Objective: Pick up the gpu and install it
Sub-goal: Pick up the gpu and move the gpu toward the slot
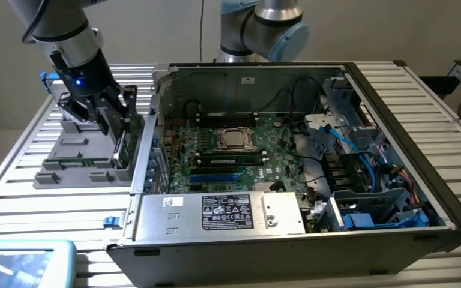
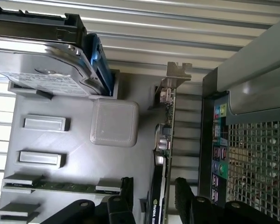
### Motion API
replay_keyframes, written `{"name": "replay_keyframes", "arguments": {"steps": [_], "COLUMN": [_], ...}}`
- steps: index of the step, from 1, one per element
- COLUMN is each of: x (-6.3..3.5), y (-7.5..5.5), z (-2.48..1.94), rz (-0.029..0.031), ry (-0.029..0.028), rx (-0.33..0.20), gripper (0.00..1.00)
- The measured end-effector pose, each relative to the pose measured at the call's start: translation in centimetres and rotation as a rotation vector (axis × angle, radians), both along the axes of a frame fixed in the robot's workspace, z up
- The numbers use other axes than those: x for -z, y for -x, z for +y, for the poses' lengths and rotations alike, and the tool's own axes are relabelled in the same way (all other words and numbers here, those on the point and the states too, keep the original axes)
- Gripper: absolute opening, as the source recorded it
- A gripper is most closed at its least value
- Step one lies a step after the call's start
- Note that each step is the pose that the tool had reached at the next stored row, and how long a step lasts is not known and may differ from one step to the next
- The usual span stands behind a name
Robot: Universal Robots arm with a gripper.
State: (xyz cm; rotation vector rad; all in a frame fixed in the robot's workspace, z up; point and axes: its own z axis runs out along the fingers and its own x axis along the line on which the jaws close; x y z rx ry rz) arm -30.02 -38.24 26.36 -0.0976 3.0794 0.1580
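It isn't time to close on the GPU yet, and my gripper should go lower first: in the wrist view its open fingers stop short of the GPU's upper edge, with the tray beside them.
The gpu (image 2: pixel 161 154) stands on its edge in a slot of the grey holder tray (image 2: pixel 74 140), green board edge up, with its silver end bracket (image 2: pixel 177 71) at the far end. In the exterior view the gpu (image 1: pixel 122 150) sits at the tray's side nearest the computer case (image 1: pixel 391 120). My gripper (image 2: pixel 154 198) is open, one black finger (image 2: pixel 126 196) on each side of the card, and a gap shows between the fingers and the card. Seen from outside, the gripper (image 1: pixel 106 117) hangs just above the card.
A grey hard drive (image 2: pixel 42 70) with a white label rests at one end of the tray, and a memory stick (image 2: pixel 51 185) lies in another slot. The open case holds the motherboard (image 1: pixel 230 150) and a power supply (image 1: pixel 222 213). My arm's base (image 1: pixel 259 30) stands behind the case.
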Motion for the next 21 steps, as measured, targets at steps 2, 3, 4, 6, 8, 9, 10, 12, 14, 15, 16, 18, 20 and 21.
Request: {"name": "replay_keyframes", "arguments": {"steps": [2, 3, 4, 6, 8, 9, 10, 12, 14, 15, 16, 18, 20, 21], "x": [0.35, 0.53, 0.7, 0.97, 1.19, 1.34, 1.49, 1.8, 2.11, 2.24, 2.33, 2.47, 2.53, 2.56], "y": [0.0, 0.0, 0.0, 0.0, 0.0, 0.0, 0.0, 0.0, 0.0, 0.0, 0.0, 0.0, -0.1, -0.1], "z": [-0.02, -0.04, -0.07, -0.09, -0.09, -0.09, -0.11, -0.12, -0.15, -0.17, -0.18, -0.2, -0.23, -0.27], "rz": [-0.0008, -0.0011, -0.0013, -0.0014, -0.0013, -0.0015, -0.0015, -0.0017, -0.0017, -0.0019, -0.002, -0.0017, -0.0015, -0.0016], "ry": [-0.0015, -0.0026, -0.0041, -0.0103, -0.0186, -0.0218, -0.0248, -0.028, -0.0302, -0.0309, -0.0315, -0.0347, -0.0381, -0.0388], "rx": [0.002, 0.004, 0.006, 0.019, 0.038, 0.047, 0.055, 0.076, 0.092, 0.1, 0.108, 0.117, 0.12, 0.121], "gripper": [0.49, 0.49, 0.49, 0.49, 0.49, 0.49, 0.49, 0.49, 0.49, 0.49, 0.49, 0.49, 0.49, 0.49]}}
